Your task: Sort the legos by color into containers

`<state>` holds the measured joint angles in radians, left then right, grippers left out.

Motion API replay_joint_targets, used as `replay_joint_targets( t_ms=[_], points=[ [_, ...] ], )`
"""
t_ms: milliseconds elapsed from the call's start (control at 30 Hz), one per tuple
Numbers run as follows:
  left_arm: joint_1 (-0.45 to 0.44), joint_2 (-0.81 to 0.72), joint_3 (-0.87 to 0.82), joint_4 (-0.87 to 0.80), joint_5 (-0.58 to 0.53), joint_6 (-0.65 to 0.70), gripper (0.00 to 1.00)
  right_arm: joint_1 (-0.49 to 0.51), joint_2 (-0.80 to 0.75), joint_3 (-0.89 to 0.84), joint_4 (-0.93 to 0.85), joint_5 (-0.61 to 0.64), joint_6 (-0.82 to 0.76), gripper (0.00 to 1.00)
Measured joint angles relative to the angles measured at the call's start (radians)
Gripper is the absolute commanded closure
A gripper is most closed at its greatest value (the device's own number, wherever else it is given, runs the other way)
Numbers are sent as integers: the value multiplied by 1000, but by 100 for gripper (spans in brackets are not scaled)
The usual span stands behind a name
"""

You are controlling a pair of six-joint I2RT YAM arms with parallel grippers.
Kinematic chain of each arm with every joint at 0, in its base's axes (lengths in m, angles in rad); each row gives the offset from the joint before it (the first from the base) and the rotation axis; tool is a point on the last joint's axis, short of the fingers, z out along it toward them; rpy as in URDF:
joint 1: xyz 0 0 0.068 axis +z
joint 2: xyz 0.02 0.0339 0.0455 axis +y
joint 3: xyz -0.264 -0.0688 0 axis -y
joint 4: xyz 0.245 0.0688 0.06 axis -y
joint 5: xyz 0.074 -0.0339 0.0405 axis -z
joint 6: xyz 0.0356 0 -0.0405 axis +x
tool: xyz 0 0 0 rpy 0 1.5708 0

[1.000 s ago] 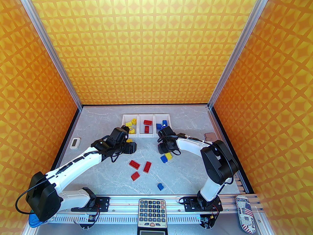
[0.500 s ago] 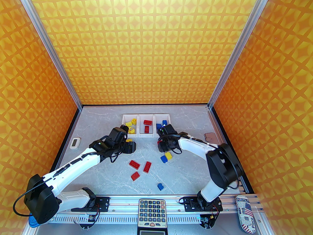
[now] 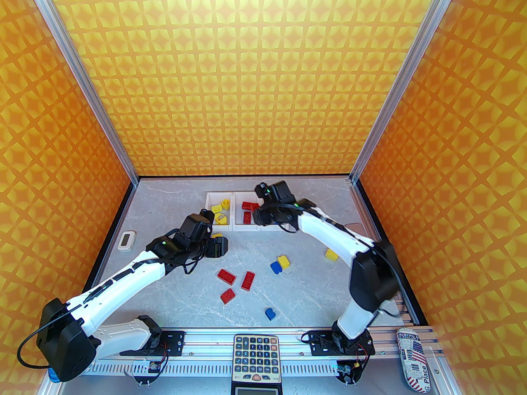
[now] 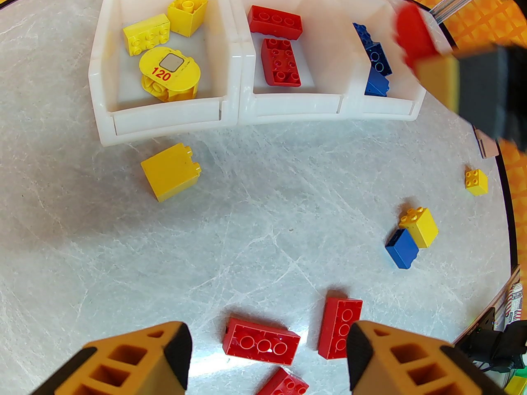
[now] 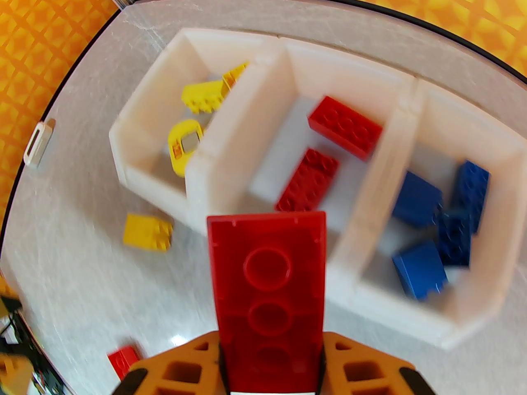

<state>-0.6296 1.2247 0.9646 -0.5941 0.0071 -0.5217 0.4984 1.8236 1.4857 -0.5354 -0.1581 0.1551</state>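
Note:
The red lego overlaps the front side of the middle bin, so my right gripper needs to keep holding it and move about 6 cm outward and about 4 cm down first. Only then, over that bin's open bottom, should it let go.
My right gripper (image 3: 263, 216) hangs over the row of white containers (image 4: 294, 107), shut on a red lego (image 5: 267, 278) that sticks out ahead of its fingers above the middle bin's front wall. The left bin (image 4: 164, 117) holds yellow legos, the middle bin (image 5: 288, 72) red ones, the right bin (image 5: 465, 315) blue ones. My left gripper (image 4: 267, 344) is open above the table, in front of the left bin. Below it lie three red legos (image 3: 227, 276). A yellow lego (image 4: 171, 171) sits just in front of the left bin.
A blue lego (image 3: 275, 267) touches a yellow one (image 3: 283, 261) mid-table. Another blue (image 3: 270, 313) lies nearer the front, another yellow (image 3: 331, 254) under the right arm. A white device (image 3: 126, 240) sits left, a pinkish pad (image 3: 356, 228) right, a calculator (image 3: 256, 358) in front.
My right arm has lifted off the table and swung back-left with the red lego to above the bins, uncovering a yellow lego at right. The left arm barely shifted.

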Motion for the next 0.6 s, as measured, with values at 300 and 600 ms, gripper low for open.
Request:
replay_joint_targets(
  t_ms=[300, 600],
  points=[
    [0, -2, -16, -10, 0, -11, 34, 6, 231, 195, -18, 0, 24, 74],
    [0, -15, -18, -20, 0, -19, 32, 5, 303, 296, -31, 0, 40, 44]
  ],
)
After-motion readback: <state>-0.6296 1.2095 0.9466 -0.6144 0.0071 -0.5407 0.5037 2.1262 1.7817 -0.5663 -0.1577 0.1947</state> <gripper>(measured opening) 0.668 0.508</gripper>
